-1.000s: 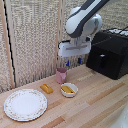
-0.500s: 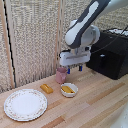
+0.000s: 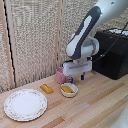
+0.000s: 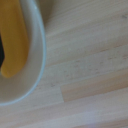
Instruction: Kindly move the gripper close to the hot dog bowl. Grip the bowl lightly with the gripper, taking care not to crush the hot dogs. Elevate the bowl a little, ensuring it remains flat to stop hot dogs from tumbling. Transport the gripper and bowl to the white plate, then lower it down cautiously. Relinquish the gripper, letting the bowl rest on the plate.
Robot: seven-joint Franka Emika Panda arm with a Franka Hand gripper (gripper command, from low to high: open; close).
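Observation:
The hot dog (image 4: 15, 40) lies loose in the bowl, so my gripper should next hold the bowl by its rim (image 4: 42, 57) and keep the bowl level.
The hot dog bowl (image 3: 69, 90) is a small white bowl on the wooden table, with an orange-yellow hot dog (image 3: 67, 89) inside. My gripper (image 3: 77, 79) hangs just above and slightly behind the bowl, its blue-tipped fingers (image 3: 83, 77) apart and empty. The white plate (image 3: 25, 104) lies flat at the exterior view's left, empty. The wrist view shows the bowl's rim (image 4: 41, 50) and the hot dog (image 4: 15, 40) very close and blurred.
A pink cup (image 3: 60, 75) stands just behind the bowl, next to the gripper. A loose orange-yellow block (image 3: 46, 88) lies between bowl and plate. A black box (image 3: 112, 52) sits at the exterior view's right. A slatted wall stands behind the table.
The arm has come down and shifted slightly toward the exterior view's right, bringing the gripper closer over the bowl. The bowl and plate have not moved.

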